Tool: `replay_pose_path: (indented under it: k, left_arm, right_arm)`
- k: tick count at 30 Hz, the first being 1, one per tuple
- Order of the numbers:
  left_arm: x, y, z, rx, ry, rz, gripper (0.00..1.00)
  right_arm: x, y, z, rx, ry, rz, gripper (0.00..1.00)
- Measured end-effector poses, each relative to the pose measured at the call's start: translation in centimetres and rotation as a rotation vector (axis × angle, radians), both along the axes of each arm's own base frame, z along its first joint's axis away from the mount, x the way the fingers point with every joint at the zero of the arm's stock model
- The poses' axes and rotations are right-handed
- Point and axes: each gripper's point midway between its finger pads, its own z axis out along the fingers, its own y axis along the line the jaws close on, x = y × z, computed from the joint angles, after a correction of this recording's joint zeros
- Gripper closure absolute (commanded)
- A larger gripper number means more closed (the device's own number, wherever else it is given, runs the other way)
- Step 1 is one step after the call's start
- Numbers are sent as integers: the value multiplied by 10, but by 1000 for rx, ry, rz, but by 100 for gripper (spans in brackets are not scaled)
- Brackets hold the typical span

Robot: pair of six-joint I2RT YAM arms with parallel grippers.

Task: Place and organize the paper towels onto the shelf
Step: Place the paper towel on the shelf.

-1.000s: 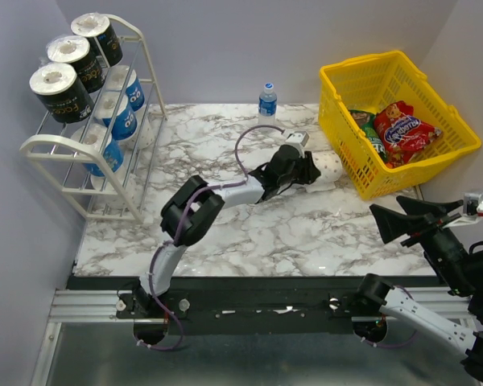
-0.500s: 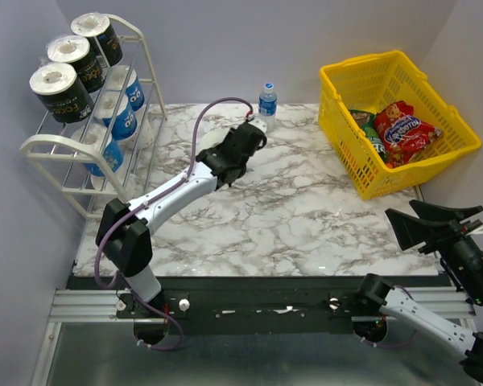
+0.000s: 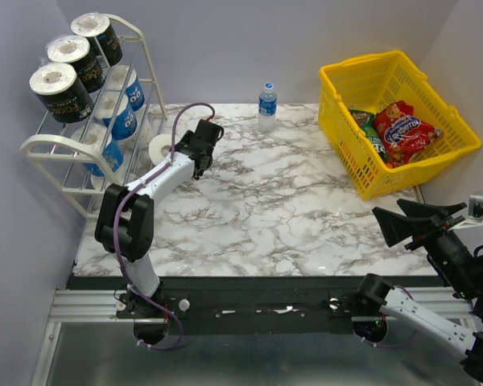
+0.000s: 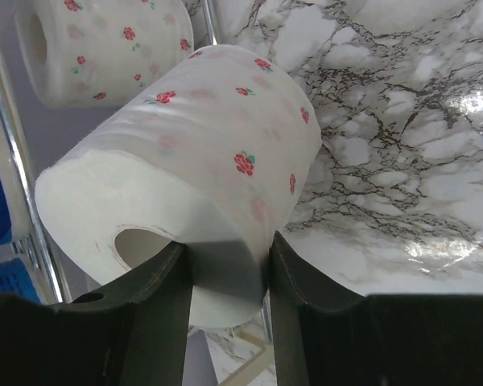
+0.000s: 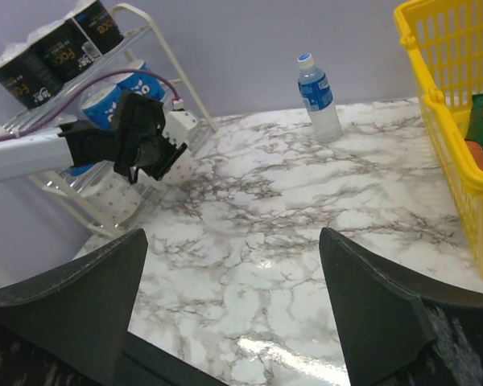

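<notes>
My left gripper keeps hold of the white roll for now and should move about 11 cm to the left and about 2 cm down before letting go. If I opened now, the roll would fall short of the shelf's bottom tier, across its front bar toward the marble.
My left gripper (image 3: 191, 149) is shut on a white paper towel roll with small red flowers (image 4: 209, 129), pinching its wall between the fingers (image 4: 157, 297). It holds this roll (image 3: 160, 149) at the right side of the white shelf (image 3: 80, 181), level with the bottom tier. Three black rolls (image 3: 60, 90) lie on the top tier and three blue ones (image 3: 117, 117) below them. Another flowered roll (image 4: 105, 48) rests on the bottom tier. My right gripper (image 3: 390, 214) hovers open at the near right, nothing between its fingers (image 5: 105, 289).
A small water bottle (image 3: 266, 104) stands at the back of the marble table (image 3: 290, 209). A yellow basket (image 3: 362, 161) with snack packs (image 3: 402, 129) sits at the back right. Walls close in behind and on the left.
My left arm has swung from beside the yellow basket across the table to the shelf, carrying the flowered roll. The right gripper shifted only slightly.
</notes>
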Motion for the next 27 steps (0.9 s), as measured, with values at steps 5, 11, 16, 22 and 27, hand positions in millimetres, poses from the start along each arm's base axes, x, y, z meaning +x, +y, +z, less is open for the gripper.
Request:
replay_pose_path:
  k: [5,11,16,22,27]
  left_arm:
    - [10,19,-18,40,45,23,70]
    - [15,44,-27,81,78,60,70]
    - [19,56,-22,112,66,77,70]
    - [29,70,-15,126,50,102,70]
    - [34,80,-15,134,55,127,70]
  right_arm:
    - [0,0,9,22,-28,1,4]
    - [1,1,14,26,-48,0,4]
    - [2,2,15,20,-57,-2,3]
    - [5,5,10,12,-51,-2,3]
    - [5,5,11,12,-54,-2,3]
